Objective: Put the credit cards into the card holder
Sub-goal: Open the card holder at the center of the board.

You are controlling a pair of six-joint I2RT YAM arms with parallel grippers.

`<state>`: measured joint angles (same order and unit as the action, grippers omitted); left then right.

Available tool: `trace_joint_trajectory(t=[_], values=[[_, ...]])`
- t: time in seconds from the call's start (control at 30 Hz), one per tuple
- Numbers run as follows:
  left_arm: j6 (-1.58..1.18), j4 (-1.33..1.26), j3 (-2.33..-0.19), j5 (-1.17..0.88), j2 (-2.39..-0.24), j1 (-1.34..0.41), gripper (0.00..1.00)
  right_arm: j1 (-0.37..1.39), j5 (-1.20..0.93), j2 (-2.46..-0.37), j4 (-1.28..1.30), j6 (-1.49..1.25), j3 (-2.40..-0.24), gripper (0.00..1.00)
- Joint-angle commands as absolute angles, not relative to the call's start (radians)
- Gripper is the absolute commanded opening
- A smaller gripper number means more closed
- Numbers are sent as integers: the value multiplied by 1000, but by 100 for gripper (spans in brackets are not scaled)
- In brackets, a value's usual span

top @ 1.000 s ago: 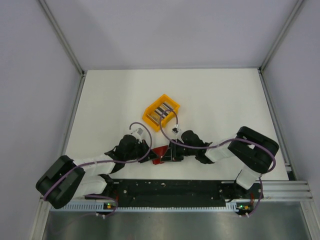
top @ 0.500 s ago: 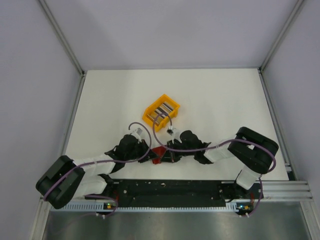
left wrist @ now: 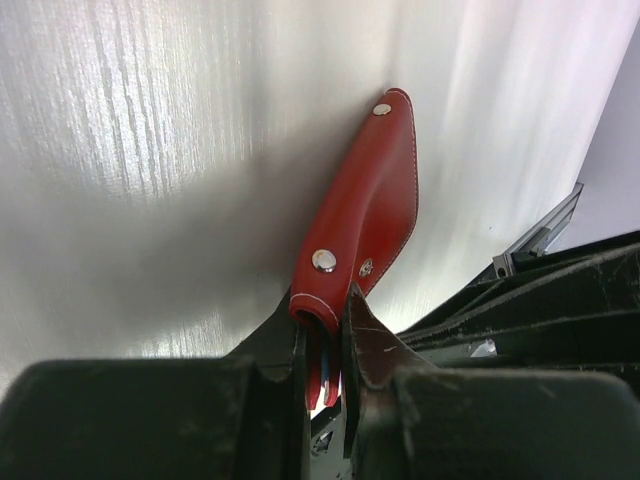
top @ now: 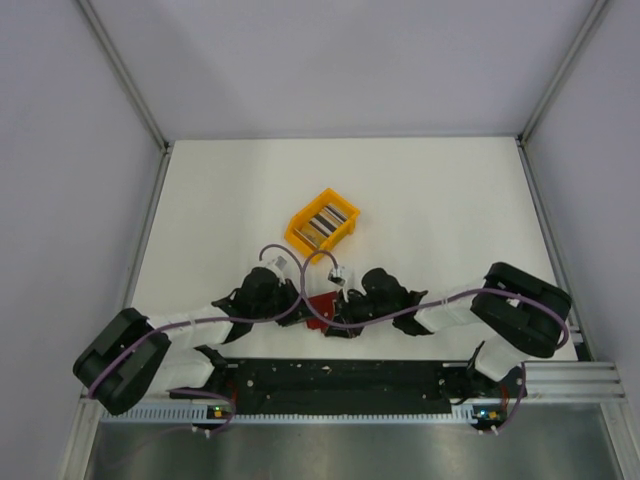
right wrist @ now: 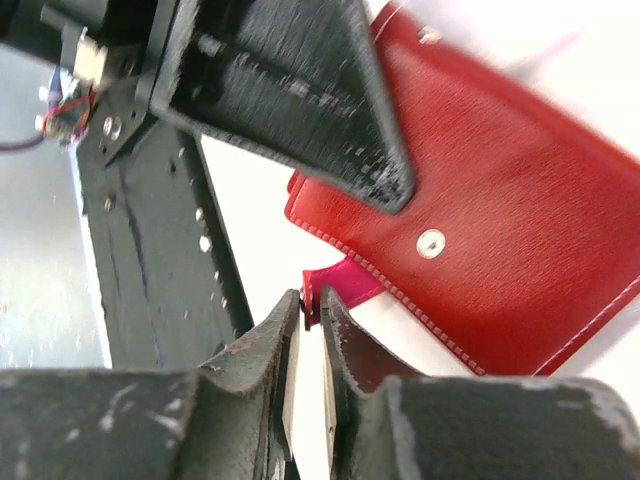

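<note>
My left gripper will let go of the card holder, because the card holder's stitched edge reaches down to the tabletop beyond the ends of my fingers.
The dark red card holder sits between my two grippers at the table's near edge. My left gripper is shut on its folded end, and a light blue card edge shows between the leaves. In the right wrist view, my right gripper is shut on the holder's small pink-red snap tab, beside the holder's broad face. Several more credit cards stand on edge in the yellow bin. From above, the left gripper and right gripper meet at the holder.
The yellow plastic bin stands just beyond the grippers, mid-table. The black base rail runs along the near edge, close under both wrists. The left gripper's finger crosses the top of the right wrist view. White walls enclose the table.
My right gripper has shifted slightly toward the near edge and closed on the holder's snap tab; its elbow has swung out to the right. The left gripper has kept its grip, shifting slightly right.
</note>
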<state>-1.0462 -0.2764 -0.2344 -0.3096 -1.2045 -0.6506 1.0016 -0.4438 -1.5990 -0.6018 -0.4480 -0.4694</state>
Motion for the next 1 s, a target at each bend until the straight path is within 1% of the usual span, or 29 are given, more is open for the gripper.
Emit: trace_joint_trajectory(t=[0.0,0.1,0.23,0.27,0.37,0.4,0.43,0.47,0.57,0.6,0.67,0.77,0.83,0.97], values=[[-1026,-215,-245,-193,-1216,-644,7,1043,-655,-1529,-503,-367,-468,15],[-1026,-216,-244,-195,-1213,-644,11,1045,-727,-1543,-424,-345,-495,19],[-1025,-206,-247,-202,-1209,-643,19,1043,-730,-1543,-234,-316,-546,21],[-1023,-203,-248,-202,-1206,-643,22,1045,-726,-1531,-229,-327,-543,21],[-1012,-180,-252,-201,-1186,-644,39,1043,-669,-1459,-232,-360,-525,21],[-1006,-167,-253,-196,-1177,-643,44,1043,-628,-1436,-224,-376,-526,22],[-999,-155,-258,-193,-1167,-643,47,1042,-585,-1408,-221,-402,-529,22],[-991,-137,-262,-189,-1157,-643,54,1043,-501,-1378,-212,-438,-535,22],[-973,-80,-275,-176,-1114,-643,63,1035,-277,-1315,-186,-566,-560,20],[-966,-59,-279,-169,-1092,-644,64,1031,-209,-1296,-169,-612,-575,18],[-951,-5,-291,-149,-1060,-643,66,1025,-117,-1295,-155,-684,-606,17],[-928,109,-313,-95,-1005,-644,66,1023,-88,-1362,-69,-684,-727,16],[-919,184,-330,-52,-968,-643,66,1025,-110,-1431,-48,-680,-784,13],[-910,294,-357,47,-920,-644,66,1025,-129,-1557,-109,-722,-824,11]])
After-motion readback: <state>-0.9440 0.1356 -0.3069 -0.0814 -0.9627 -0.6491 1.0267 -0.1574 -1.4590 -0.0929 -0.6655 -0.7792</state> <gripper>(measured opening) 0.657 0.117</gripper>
